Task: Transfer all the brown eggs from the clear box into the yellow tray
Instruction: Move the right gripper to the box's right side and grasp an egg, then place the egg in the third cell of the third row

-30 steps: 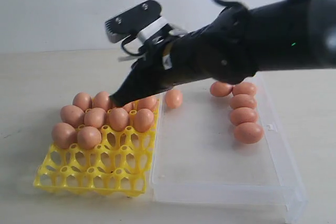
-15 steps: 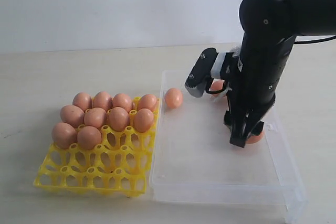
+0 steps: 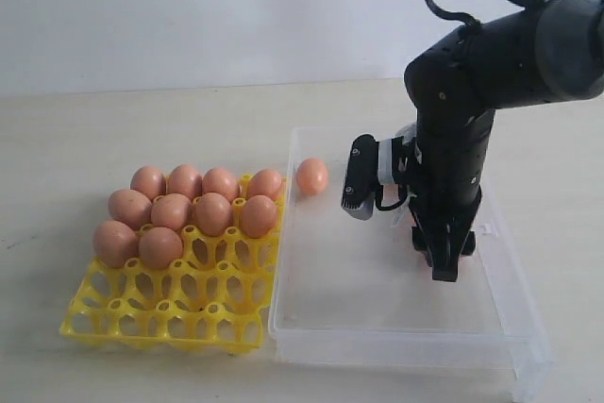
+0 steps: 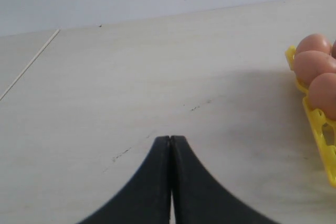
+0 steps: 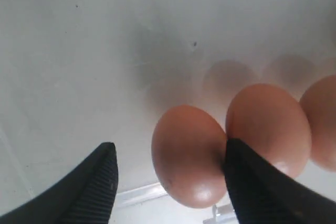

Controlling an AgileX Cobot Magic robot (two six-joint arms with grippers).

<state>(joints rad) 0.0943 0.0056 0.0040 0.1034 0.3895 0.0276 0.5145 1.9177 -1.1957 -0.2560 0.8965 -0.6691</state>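
Observation:
My right gripper grabs the brown egg by its rounded sides next, to fill another cup of the yellow tray (image 3: 170, 313).
The yellow tray (image 3: 170, 313) sits at the left with several brown eggs (image 3: 212, 212) in its back rows. The clear box (image 3: 377, 327) lies to its right. One egg (image 3: 312, 176) rests at the box's back left corner. My right gripper (image 3: 444, 266) reaches down into the box's right side, hiding the eggs there. In the right wrist view it (image 5: 169, 161) is open around one egg (image 5: 189, 155). One finger touches that egg, the other stands apart; two more eggs (image 5: 270, 128) lie beside it. My left gripper (image 4: 170, 139) is shut and empty over bare table beside the tray's edge (image 4: 320, 129).
The tray's front rows of cups (image 3: 189, 280) hold nothing. The box's near half (image 3: 368, 290) has a bare floor, and a small clasp (image 3: 486, 230) sits on its right rim. A pale wall stands behind the table.
My right arm has swung from over the tray to the box's right side and lowered over the eggs there, now covering them in the exterior view.

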